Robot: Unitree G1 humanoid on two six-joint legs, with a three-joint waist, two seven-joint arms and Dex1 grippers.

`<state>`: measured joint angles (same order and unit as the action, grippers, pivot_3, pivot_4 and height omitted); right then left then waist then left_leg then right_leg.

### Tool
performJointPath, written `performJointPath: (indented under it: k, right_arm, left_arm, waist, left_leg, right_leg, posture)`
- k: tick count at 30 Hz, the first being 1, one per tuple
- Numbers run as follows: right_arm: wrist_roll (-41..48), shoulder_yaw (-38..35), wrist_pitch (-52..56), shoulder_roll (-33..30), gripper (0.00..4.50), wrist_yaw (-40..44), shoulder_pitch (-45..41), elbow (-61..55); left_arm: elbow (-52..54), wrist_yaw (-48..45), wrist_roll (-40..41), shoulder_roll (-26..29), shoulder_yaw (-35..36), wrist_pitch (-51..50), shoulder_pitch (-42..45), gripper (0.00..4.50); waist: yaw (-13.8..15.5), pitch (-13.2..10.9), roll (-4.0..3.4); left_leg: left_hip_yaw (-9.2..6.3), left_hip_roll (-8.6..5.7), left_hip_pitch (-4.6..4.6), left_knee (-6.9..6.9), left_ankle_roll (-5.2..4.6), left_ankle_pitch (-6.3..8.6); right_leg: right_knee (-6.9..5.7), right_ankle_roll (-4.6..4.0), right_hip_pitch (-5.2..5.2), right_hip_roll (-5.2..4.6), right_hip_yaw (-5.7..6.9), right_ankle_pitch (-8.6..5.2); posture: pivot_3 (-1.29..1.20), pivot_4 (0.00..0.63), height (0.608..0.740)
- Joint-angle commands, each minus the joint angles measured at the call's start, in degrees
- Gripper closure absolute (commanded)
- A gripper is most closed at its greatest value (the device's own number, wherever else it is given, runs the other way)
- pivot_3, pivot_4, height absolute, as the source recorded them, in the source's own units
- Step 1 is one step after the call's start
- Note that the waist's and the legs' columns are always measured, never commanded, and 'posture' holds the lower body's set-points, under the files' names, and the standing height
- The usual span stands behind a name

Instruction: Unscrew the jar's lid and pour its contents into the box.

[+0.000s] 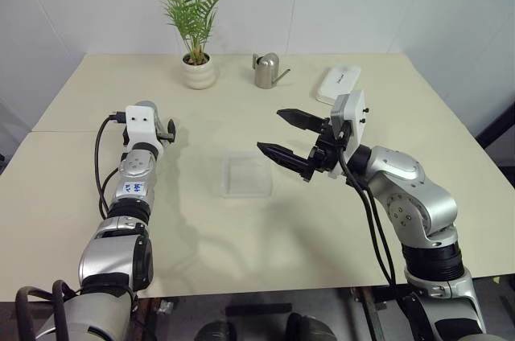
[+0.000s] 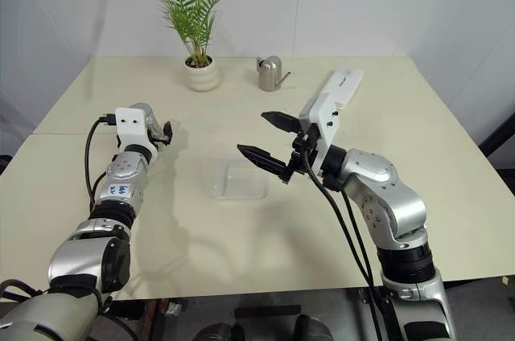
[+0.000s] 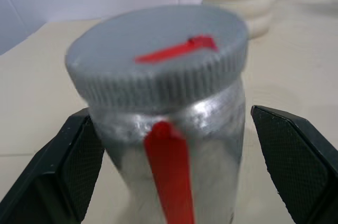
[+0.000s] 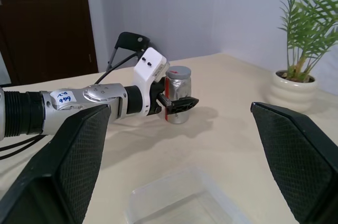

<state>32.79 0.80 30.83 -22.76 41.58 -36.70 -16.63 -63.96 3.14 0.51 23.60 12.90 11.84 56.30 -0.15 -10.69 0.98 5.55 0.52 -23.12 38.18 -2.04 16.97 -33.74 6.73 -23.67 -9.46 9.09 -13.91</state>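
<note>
The left gripper's fingers are beside the silvery jar's body [image 3: 211, 160], below the lid, so the left gripper should close and would hold the jar's body.
The silvery jar [image 3: 211, 129] with a red stripe down its side stands upright on the table, its ribbed grey lid [image 3: 158, 55] with a red mark screwed on. My left gripper [image 3: 169, 129] is open with one finger on each side of the jar; the right wrist view shows the same, the left gripper [image 4: 177, 102] flanking the jar [image 4: 178, 84]. The contents are hidden inside. The clear shallow box [image 1: 246, 174] lies at the table's middle. My right gripper [image 1: 270, 130] hovers open and empty just right of the box, pointing left.
A white plant pot [image 1: 199, 71] with a palm, a steel watering can [image 1: 267, 70] and a white oblong case [image 1: 336, 84] stand along the back of the cream table [image 1: 241, 244]. A white wall rises behind the table.
</note>
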Motion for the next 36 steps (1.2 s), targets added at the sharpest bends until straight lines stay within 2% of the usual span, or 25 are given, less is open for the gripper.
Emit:
performJointPath:
  k: [1, 2, 8, 9, 12, 14, 19, 25, 29, 36]
  right_arm:
    - [0.5, -1.3, -1.7, 0.4, 0.0, -0.7, 0.4, -2.7]
    - [0.5, -1.3, -1.8, 0.4, 0.0, -0.8, 0.7, -2.8]
    - [0.7, -1.5, -2.2, 0.4, 0.0, -1.0, 1.5, -2.3]
    - [0.8, -1.6, -2.2, 0.5, 0.0, -1.1, 1.7, -2.2]
    - [0.9, -2.0, -1.9, 0.3, 0.0, -1.4, 1.9, -1.7]
    - [0.9, -2.4, -1.4, -0.3, 0.0, -1.5, 2.2, -1.8]
    - [1.8, -3.5, 2.5, -2.2, 0.0, -2.8, 1.6, -2.6]
    - [3.6, 0.7, 13.6, -2.7, 0.0, -5.3, -5.8, -4.1]
    - [4.2, 2.3, 16.8, 0.4, 0.0, -7.1, -9.7, -3.3]
    - [2.0, 8.3, 16.9, 7.1, 0.0, -6.8, -14.7, -0.3]
  left_arm:
    - [-0.1, 0.1, -0.2, 1.0, -0.2, 2.0, 1.4, 0.41]
    - [-0.2, 0.0, 0.2, 0.9, 0.1, 1.8, 1.3, 0.58]
    - [0.6, -1.2, 2.1, 0.8, 1.2, 2.0, -0.5, 2.5]
    - [1.3, -2.0, 2.9, 0.6, 1.6, 2.5, -0.9, 2.59]
    - [5.7, -6.4, 5.5, 0.9, 2.7, 2.8, -2.2, 2.59]
    - [12.8, -12.2, 7.4, 1.8, 2.3, 1.1, -4.3, 2.59]
    - [40.4, -31.9, 17.0, 6.4, -0.7, -15.6, -12.9, 2.59]
    - [61.5, -49.0, 28.3, 16.0, -4.9, -37.7, -18.9, 2.59]
    - [66.9, -54.2, 30.6, 17.5, -6.9, -41.7, -19.8, 2.59]
    - [69.6, -54.5, 29.8, 13.4, -10.2, -42.4, -20.6, 2.59]
  waist:
    - [0.0, 0.0, 0.0]
    - [0.0, 0.0, 0.0]
    - [0.0, 0.0, 0.0]
    - [0.0, 0.0, 0.0]
    - [-0.1, 0.0, 0.0]
    - [-0.1, 0.0, 0.0]
    - [-0.2, 0.0, 0.0]
    - [-0.6, 0.0, -0.04]
    - [-0.5, 0.0, -0.04]
    - [-0.3, 0.0, -0.04]
  left_leg:
    - [0.0, 0.0, 0.0, 0.0, 0.0, 0.0]
    - [0.0, 0.0, 0.0, 0.0, 0.0, 0.0]
    - [0.0, 0.0, 0.0, 0.0, 0.0, 0.0]
    - [0.0, 0.0, 0.0, 0.0, 0.0, 0.0]
    - [0.01, 0.01, 0.01, 0.01, 0.0, 0.0]
    - [0.01, 0.02, 0.0, 0.01, 0.0, 0.0]
    - [0.01, 0.03, -0.01, 0.01, 0.0, 0.0]
    - [0.04, 0.08, 0.05, 0.07, 0.03, -0.02]
    - [-0.02, 0.14, 0.1, 0.08, 0.1, -0.06]
    - [0.0, 0.12, 0.04, 0.06, 0.1, -0.06]
  right_leg:
    - [0.0, 0.0, 0.0, 0.0, 0.0, 0.0]
    - [0.0, 0.0, -0.01, 0.0, 0.0, 0.0]
    - [0.0, 0.0, 0.0, 0.0, 0.0, 0.0]
    - [-0.01, 0.0, 0.0, 0.0, 0.0, 0.0]
    - [-0.01, 0.0, 0.0, 0.0, 0.0, 0.0]
    - [-0.01, 0.0, -0.01, 0.0, -0.01, 0.0]
    - [-0.02, 0.0, -0.03, 0.0, -0.02, 0.0]
    - [-0.11, -0.01, -0.02, 0.03, -0.11, 0.0]
    - [-0.17, -0.03, -0.01, 0.07, -0.11, 0.0]
    - [-0.13, -0.04, -0.04, 0.09, -0.12, 0.0]
  posture:
    - [0.0, 0.15, 0.74]
    - [0.0, 0.15, 0.74]
    - [0.0, 0.15, 0.74]
    - [0.0, 0.15, 0.74]
    - [0.0, 0.15, 0.74]
    - [0.0, 0.15, 0.74]
    - [0.0, 0.15, 0.74]
    - [0.0, 0.15, 0.74]
    - [0.0, 0.15, 0.74]
    - [0.0, 0.15, 0.74]
